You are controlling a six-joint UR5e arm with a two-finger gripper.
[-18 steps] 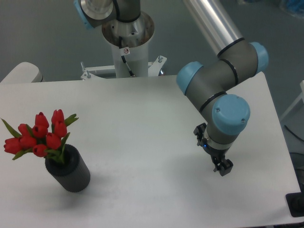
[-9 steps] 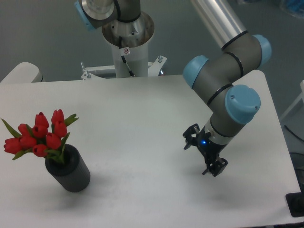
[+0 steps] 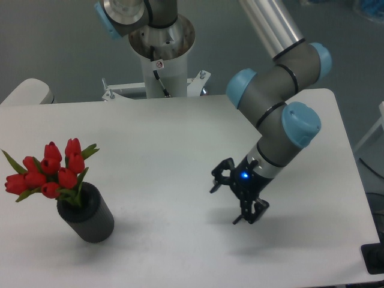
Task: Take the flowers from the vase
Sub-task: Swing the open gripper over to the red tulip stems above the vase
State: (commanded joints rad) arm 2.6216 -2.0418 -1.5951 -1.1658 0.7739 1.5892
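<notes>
My gripper takes hold of the flowers (image 3: 51,171) by their stems just below the red buds next. Then it lifts them from the black vase (image 3: 89,216).
The flowers (image 3: 51,171), a bunch of red tulip buds with green leaves, stand in the black vase (image 3: 89,216) at the front left of the white table (image 3: 174,138). The vase is upright. My gripper (image 3: 228,201) is open and empty, low over the table at the centre right, far to the right of the vase. Its two fingers point to the left and down, spread wide apart.
The robot's base column (image 3: 161,54) stands behind the table's back edge. A pale rounded object (image 3: 27,93) sits at the back left corner. A dark object (image 3: 375,259) is at the front right edge.
The gripper has moved left across the table toward the vase and turned, so its fingers now face left and show spread open. The flowers and vase have not moved.
</notes>
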